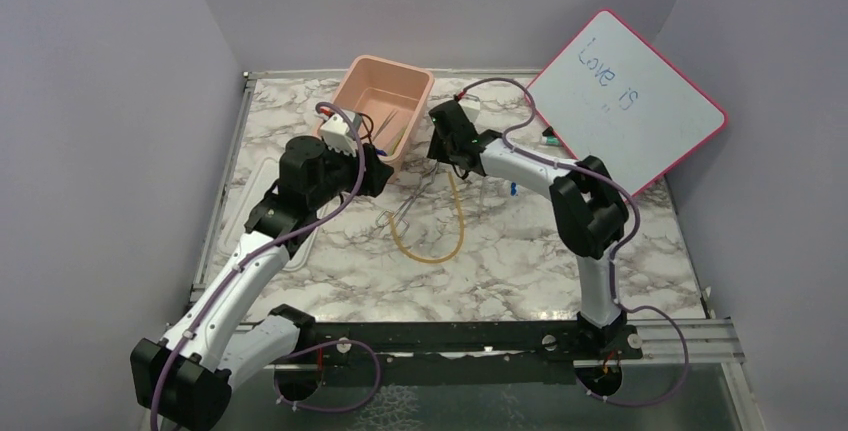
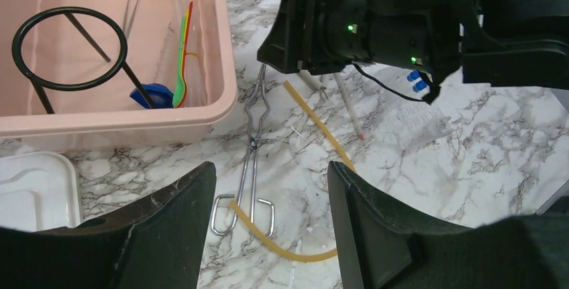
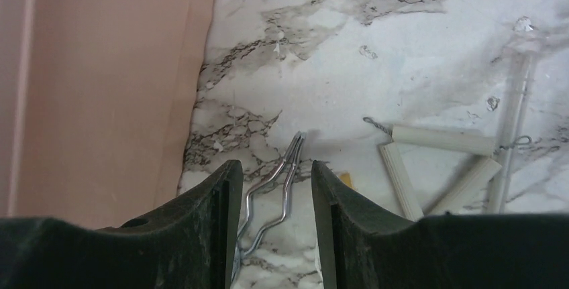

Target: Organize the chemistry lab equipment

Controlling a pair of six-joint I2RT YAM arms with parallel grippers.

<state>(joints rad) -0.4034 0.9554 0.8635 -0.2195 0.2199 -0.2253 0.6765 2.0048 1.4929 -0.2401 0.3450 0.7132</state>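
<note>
My right gripper grabs the metal tongs (image 2: 253, 143) by their ends next, which leaves the tongs' middle and handles free to hand over to my left gripper.
The metal tongs (image 2: 253, 143) lie on the marble beside the pink tub (image 1: 352, 79). The amber rubber tube (image 1: 441, 241) lies in a U and crosses the tongs' handle loops. My right gripper (image 3: 274, 168) is open, low over the tongs' tips (image 3: 296, 143), one finger on each side. My left gripper (image 2: 270, 169) is open and empty above the tongs' handles. In the tub lie the black wire ring (image 2: 70, 11), the green-handled tool (image 2: 180, 68), a blue piece (image 2: 153, 93) and thin tweezers (image 2: 129, 11). Two tiny blue pieces (image 2: 416, 81) lie under the right arm.
The red-framed whiteboard (image 1: 630, 96) leans at the back right. The tub's white lid (image 2: 33, 188) lies left of the tub. White sticks (image 3: 436, 140) and a thin glass rod (image 2: 349, 108) lie on the marble right of the tongs. Both arms are close together by the tub.
</note>
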